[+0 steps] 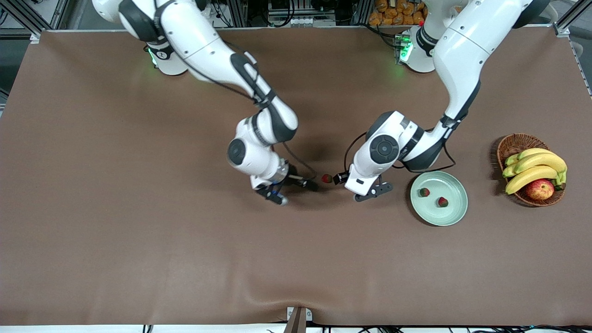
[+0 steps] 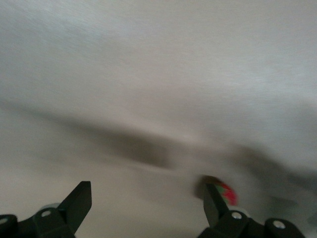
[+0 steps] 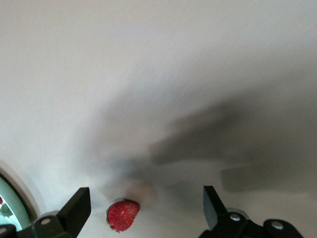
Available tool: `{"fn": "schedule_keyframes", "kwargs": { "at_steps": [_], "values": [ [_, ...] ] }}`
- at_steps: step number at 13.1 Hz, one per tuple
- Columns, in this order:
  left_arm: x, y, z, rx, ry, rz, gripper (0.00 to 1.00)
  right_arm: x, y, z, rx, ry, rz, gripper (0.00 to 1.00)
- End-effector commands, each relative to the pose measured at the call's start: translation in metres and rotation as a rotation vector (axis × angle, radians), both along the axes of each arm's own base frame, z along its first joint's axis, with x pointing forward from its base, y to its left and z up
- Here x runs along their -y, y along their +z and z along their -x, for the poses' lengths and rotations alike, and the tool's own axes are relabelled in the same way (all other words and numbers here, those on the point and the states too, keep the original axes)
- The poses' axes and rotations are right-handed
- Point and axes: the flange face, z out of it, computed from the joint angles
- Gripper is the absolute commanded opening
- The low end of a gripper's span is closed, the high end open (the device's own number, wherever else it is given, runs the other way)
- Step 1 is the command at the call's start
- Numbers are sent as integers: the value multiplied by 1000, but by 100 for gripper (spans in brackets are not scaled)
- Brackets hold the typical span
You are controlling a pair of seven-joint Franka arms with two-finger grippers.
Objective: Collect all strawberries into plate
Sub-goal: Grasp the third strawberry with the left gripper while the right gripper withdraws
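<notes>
Next, my left gripper grabs the last loose strawberry by its plump middle (image 1: 327,178) to gather it into the plate (image 1: 439,198).
One strawberry (image 1: 327,178) lies on the brown table between the two grippers. My right gripper (image 1: 296,190) is low beside it and open; in the right wrist view the strawberry (image 3: 122,214) rests on the cloth between the spread fingers of the gripper (image 3: 144,198), touching neither. My left gripper (image 1: 358,187) hangs open on the berry's plate side; in the left wrist view one finger of the gripper (image 2: 147,191) half hides the strawberry (image 2: 225,192). Two more strawberries (image 1: 424,192) (image 1: 443,201) lie in the mint-green plate (image 1: 451,185).
A wicker basket (image 1: 513,141) with bananas (image 1: 536,166) and an apple (image 1: 539,188) stands at the left arm's end of the table, beside the plate. The plate's rim (image 3: 10,203) shows at the edge of the right wrist view.
</notes>
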Motion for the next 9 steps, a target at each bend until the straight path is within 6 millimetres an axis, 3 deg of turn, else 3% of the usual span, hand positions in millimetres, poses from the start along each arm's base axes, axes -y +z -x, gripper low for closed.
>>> {"fn": "schedule_keyframes", "kwargs": {
  "at_steps": [1, 3, 5, 9],
  "values": [
    [42, -3, -5, 14, 59, 27, 100, 70, 44, -14, -96, -21, -31, 100],
    [59, -13, -3, 11, 84, 35, 96, 128, 83, -31, -142, 32, 0, 100],
    [64, -19, -2, 21, 92, 50, 89, 191, 115, -40, -170, 152, 156, 100],
    [67, -35, 2, 32, 103, 30, 79, 282, 219, -37, -147, 258, 349, 100]
  ]
}}
